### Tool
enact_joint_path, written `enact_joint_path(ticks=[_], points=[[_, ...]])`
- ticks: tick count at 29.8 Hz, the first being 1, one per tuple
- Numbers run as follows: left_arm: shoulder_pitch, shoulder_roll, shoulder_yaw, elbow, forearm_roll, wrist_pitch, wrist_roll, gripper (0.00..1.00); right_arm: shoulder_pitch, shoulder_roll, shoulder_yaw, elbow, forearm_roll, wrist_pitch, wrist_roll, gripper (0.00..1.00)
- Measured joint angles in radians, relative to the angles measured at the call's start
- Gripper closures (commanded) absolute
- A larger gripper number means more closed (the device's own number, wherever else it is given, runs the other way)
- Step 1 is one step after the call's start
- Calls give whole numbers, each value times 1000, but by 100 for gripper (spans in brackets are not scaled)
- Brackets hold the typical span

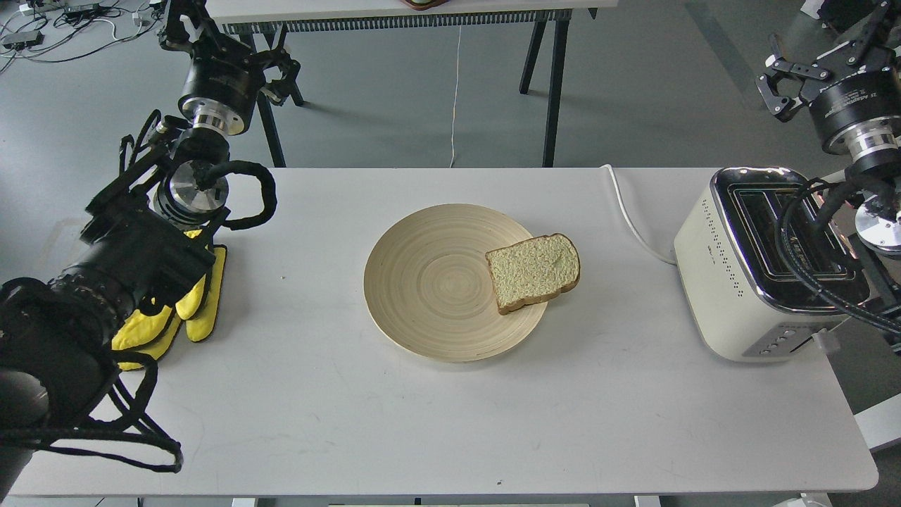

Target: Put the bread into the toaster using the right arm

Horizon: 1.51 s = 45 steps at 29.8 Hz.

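Note:
The right gripper next needs to grab the slice by its crust edge beyond the plate's rim [574, 251], to lower the bread into the toaster.
The bread [533, 271], a pale tan slice with a brown crust, lies flat on the right rim of a round bamboo plate [422, 282] at the table's middle. The cream-white toaster [732, 282] with a chrome top stands at the table's right end, its two slots empty. My right gripper [822, 51] hangs above and behind the toaster at the top right, its fingers spread and holding nothing. My left gripper [229, 44] is raised beyond the table's far left corner, also spread and empty. Both grippers are far from the bread.
A yellow glove [190, 303] lies at the table's left edge under my left arm. The toaster's white cord [633, 218] runs to the table's back edge, left of the toaster. A second table's black legs [552, 84] stand behind.

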Motion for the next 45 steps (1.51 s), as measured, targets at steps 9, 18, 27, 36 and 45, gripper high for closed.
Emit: enact_joint_path(ticks=[9,18,27,36,45], points=[[0,3,-5,-1,0,-11,0,0,-1,7,-20,-2,-3,10,-5,1],[0,4,-3,-1,0,-14,2,0,34,-31,-150,65,-83,3,-3,1],[0,3,1,-1,0,-13,2,0,33,-106,-239,205,-571,-98,-3,1],[1,3,1,-1,0,-13,2,0,28,-103,-491,195,-960,-284,-1,4],[2,3,2,-1,0,-12,2,0,48,74,-716,20,-996,-398,-1,14]])
